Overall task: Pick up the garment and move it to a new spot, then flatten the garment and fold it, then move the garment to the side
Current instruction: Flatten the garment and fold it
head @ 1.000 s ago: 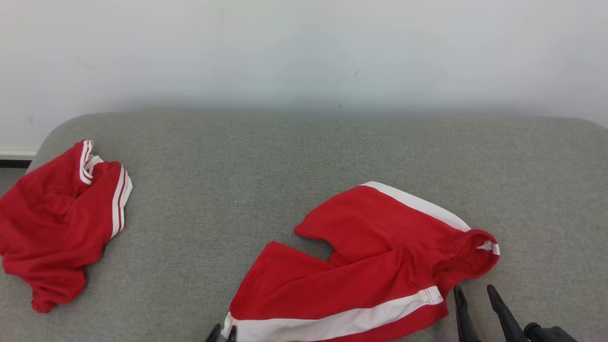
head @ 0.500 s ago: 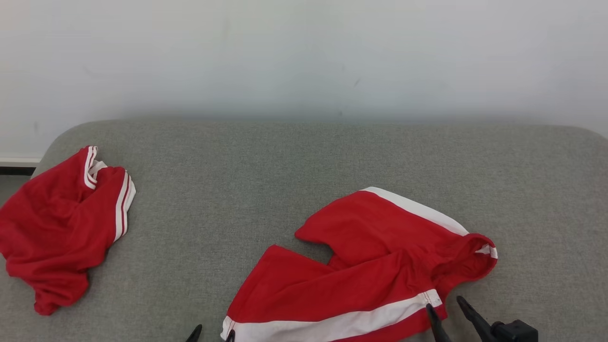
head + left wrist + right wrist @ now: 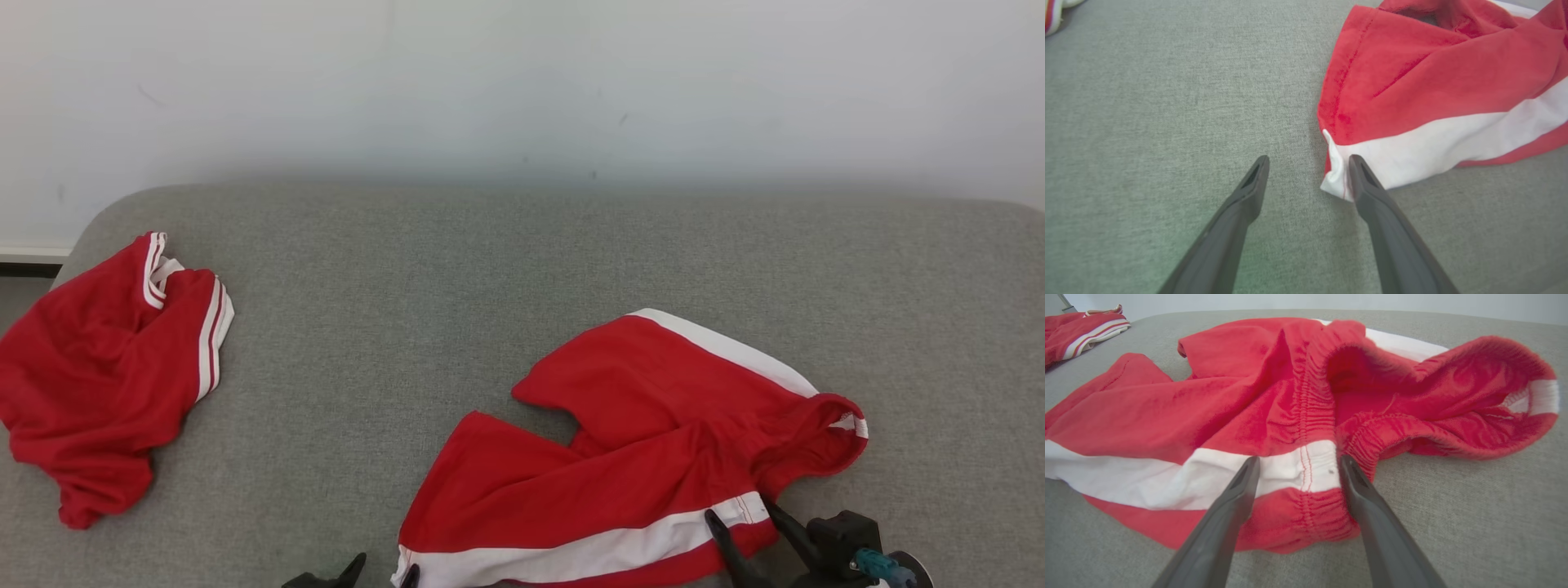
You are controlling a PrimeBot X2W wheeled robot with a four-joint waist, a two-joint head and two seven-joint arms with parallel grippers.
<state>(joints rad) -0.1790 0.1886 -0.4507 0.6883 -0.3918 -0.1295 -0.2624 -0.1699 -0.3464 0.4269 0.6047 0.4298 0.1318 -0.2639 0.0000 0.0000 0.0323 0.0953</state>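
Observation:
I will next pinch the garment by its white hem corner (image 3: 403, 563) with my left gripper, because a small fold stands up there while the garment's leg lies flat.
The garment (image 3: 637, 457), red shorts with a white side stripe, lies crumpled on the grey cushion (image 3: 408, 310) at the front right. My left gripper (image 3: 384, 567) stands open at its lower left hem corner. In the left wrist view the left gripper (image 3: 1307, 161) has that white corner of the garment (image 3: 1412, 94) against the inside of its right finger. My right gripper (image 3: 739, 513) is open over the elastic waistband end. In the right wrist view the right gripper (image 3: 1299, 459) straddles the white stripe of the garment (image 3: 1249, 400) at the waistband seam.
A second red garment (image 3: 98, 376) with thin white stripes lies bunched at the cushion's left edge, and it also appears far off as the second garment (image 3: 1081, 328). A pale wall (image 3: 522, 82) runs behind the cushion. Bare grey fabric lies between the two garments.
My left gripper has opened and let go of the hem corner. My right gripper has moved left onto the waistband end. The camera has shifted slightly.

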